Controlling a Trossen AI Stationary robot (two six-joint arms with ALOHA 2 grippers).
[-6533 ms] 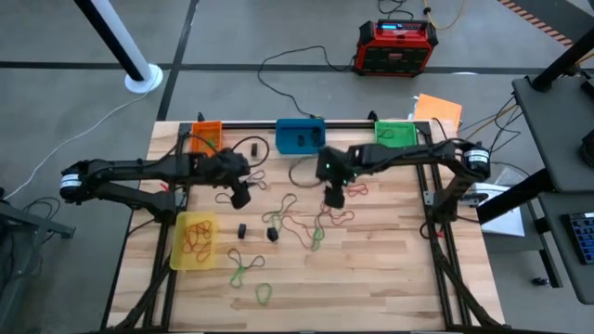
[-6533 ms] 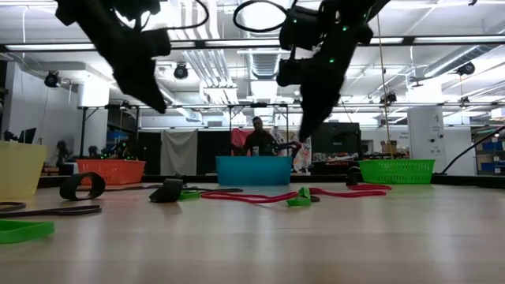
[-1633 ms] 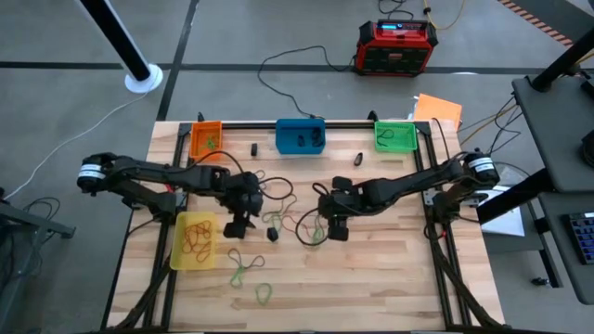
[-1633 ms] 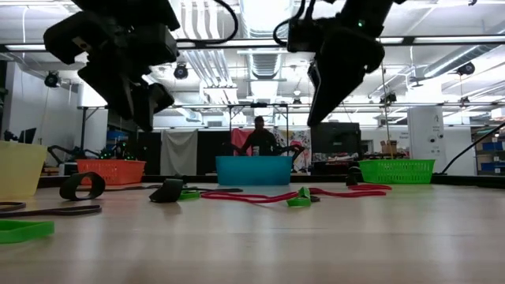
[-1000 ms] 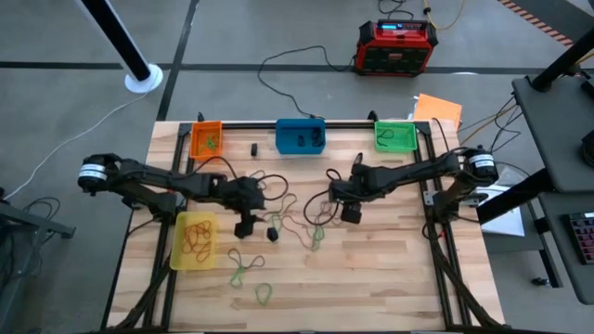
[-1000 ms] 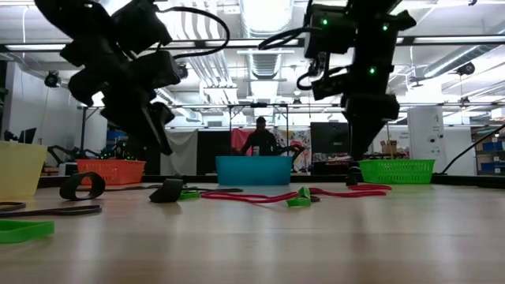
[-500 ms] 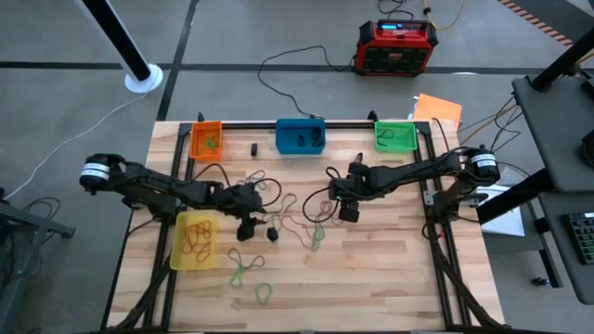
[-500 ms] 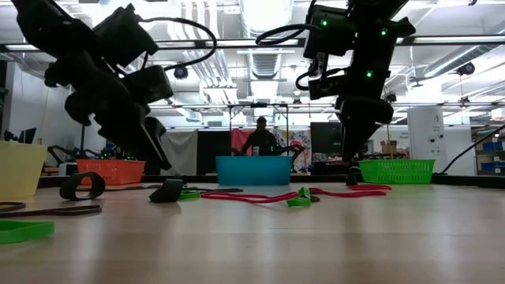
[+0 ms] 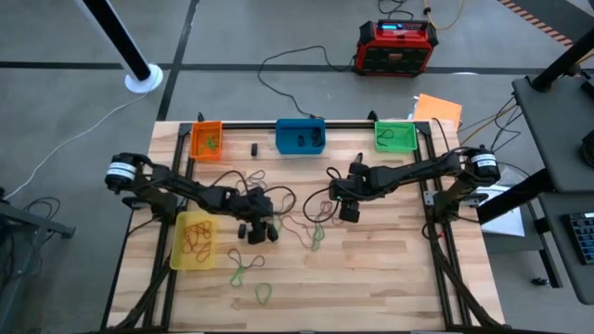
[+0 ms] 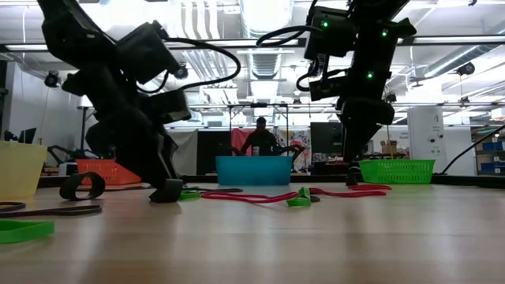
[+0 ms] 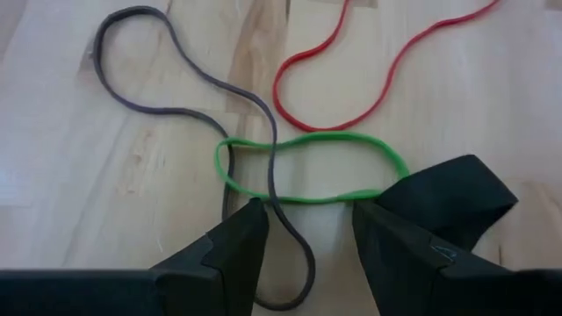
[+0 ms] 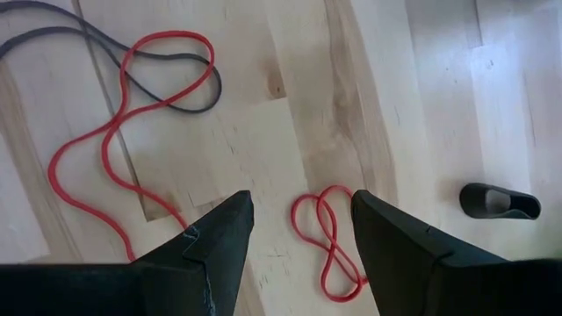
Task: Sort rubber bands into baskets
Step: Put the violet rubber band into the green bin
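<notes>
The violet rubber band should be gripped next by one part of its loop (image 11: 303, 200) with my left gripper. Then my right gripper can sort it into the green basket.
My left gripper (image 11: 306, 233) is open and low over the table's middle (image 9: 258, 228). Its fingers stand on either side of a violet rubber band (image 11: 263, 158), with a green band (image 11: 307, 167) lying across just beyond the tips. A wide black band (image 11: 452, 197) lies beside one finger. My right gripper (image 12: 303, 224) hangs open above a small red twisted band (image 12: 329, 241), right of centre (image 9: 350, 213). The orange (image 9: 207, 139), blue (image 9: 301, 135) and green (image 9: 396, 134) baskets stand along the far edge. The yellow basket (image 9: 195, 239) is at the near left. My left gripper points slanting down at the table, its fingertips (image 11: 250, 219) at the green band's near side (image 11: 290, 198). I cannot tell whether they touch that band, the violet one or the wood.
More bands lie tangled between the arms (image 9: 306, 223), and two green ones (image 9: 243, 271) lie toward the near edge. A long red band (image 12: 114, 132) and a black band (image 12: 500, 200) are near my right gripper. A red-and-black box (image 9: 397, 46) stands on the floor beyond the table.
My left gripper has come down from above the table to just over the bands in the middle, shifting a little toward the right edge. The bands have not moved.
</notes>
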